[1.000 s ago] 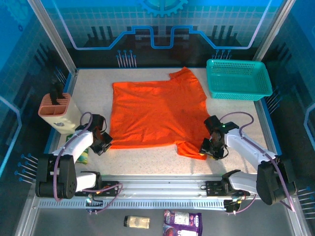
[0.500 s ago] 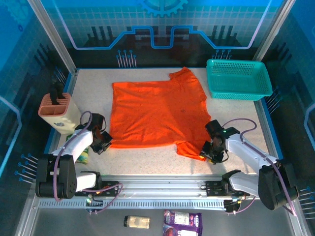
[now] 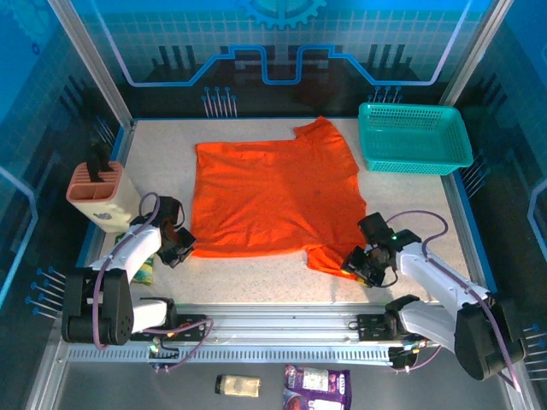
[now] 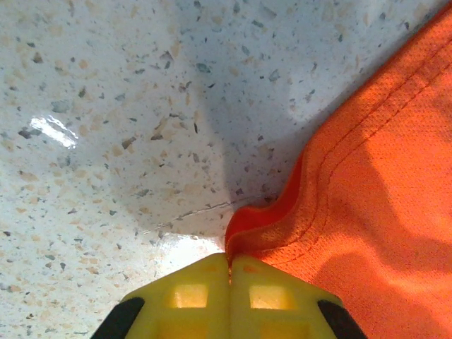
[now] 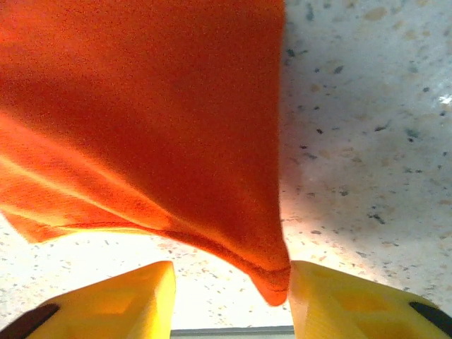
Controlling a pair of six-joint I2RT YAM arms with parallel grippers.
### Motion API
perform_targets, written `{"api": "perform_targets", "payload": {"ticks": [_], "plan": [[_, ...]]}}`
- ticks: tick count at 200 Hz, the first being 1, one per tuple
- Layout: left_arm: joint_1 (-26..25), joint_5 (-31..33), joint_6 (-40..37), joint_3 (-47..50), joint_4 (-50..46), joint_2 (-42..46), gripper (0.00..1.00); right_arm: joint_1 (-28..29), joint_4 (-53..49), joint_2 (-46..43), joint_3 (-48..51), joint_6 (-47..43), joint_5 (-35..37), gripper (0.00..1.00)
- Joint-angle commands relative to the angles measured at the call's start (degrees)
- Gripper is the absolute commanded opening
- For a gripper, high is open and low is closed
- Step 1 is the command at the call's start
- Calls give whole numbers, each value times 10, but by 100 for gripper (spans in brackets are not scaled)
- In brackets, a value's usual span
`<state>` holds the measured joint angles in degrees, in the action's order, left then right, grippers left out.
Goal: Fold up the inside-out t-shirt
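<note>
The right gripper grabs the inside-out t-shirt (image 3: 273, 196) by its near sleeve tip (image 3: 351, 272) next to fold that side over alongside the held hem.
The inside-out t-shirt (image 3: 273, 196) lies spread flat and bright orange across the middle of the table. My left gripper (image 3: 182, 249) sits at its near left corner. In the left wrist view the yellow fingers (image 4: 228, 272) are shut, with the hem of the shirt (image 4: 367, 176) pinched between them. My right gripper (image 3: 352, 266) is at the near right sleeve. In the right wrist view it (image 5: 229, 275) stands open, and the sleeve tip (image 5: 272, 286) hangs between the fingers, against the right finger (image 5: 332, 289).
A teal mesh basket (image 3: 414, 137) stands at the back right. A beige and pink rack (image 3: 98, 192) stands at the left edge. A small bottle (image 3: 238, 386) and a purple packet (image 3: 316, 384) lie in front of the arm rail.
My right gripper has slid a little nearer and leftward along the sleeve's edge. The left gripper and the shirt have stayed put.
</note>
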<state>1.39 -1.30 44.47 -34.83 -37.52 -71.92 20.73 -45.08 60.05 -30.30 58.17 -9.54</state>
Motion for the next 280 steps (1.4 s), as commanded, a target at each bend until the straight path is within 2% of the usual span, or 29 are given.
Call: {"api": "perform_targets", "payload": {"ticks": [1, 31, 52, 97, 125, 167, 201, 240, 280], "plan": [[5, -9, -11, -16, -21, -1, 5, 10, 5, -25, 6, 17, -10, 44], [5, -9, -11, -18, -24, 4, 5, 10, -3, -46, 4, 19, 0, 38], [5, -8, -12, -20, -29, 5, 5, 10, -6, -47, 3, 19, -2, 29], [6, -1, -6, -21, -38, 38, 4, 10, -38, -63, -11, 4, 5, 0], [15, -2, 8, -16, -50, 83, 3, 12, -93, -110, -23, -4, 12, 0], [25, 2, 8, -27, -89, 135, 3, 13, -139, -216, -31, 1, -20, 0], [26, 3, 9, -41, -116, 167, 3, 14, -195, -251, -66, -12, -29, 0], [25, -11, -5, -57, -113, 179, 4, 13, -183, -221, -125, -38, -7, 0], [26, -28, -36, -97, -87, 122, 4, 6, -127, -100, -194, -91, 17, 0]]}}
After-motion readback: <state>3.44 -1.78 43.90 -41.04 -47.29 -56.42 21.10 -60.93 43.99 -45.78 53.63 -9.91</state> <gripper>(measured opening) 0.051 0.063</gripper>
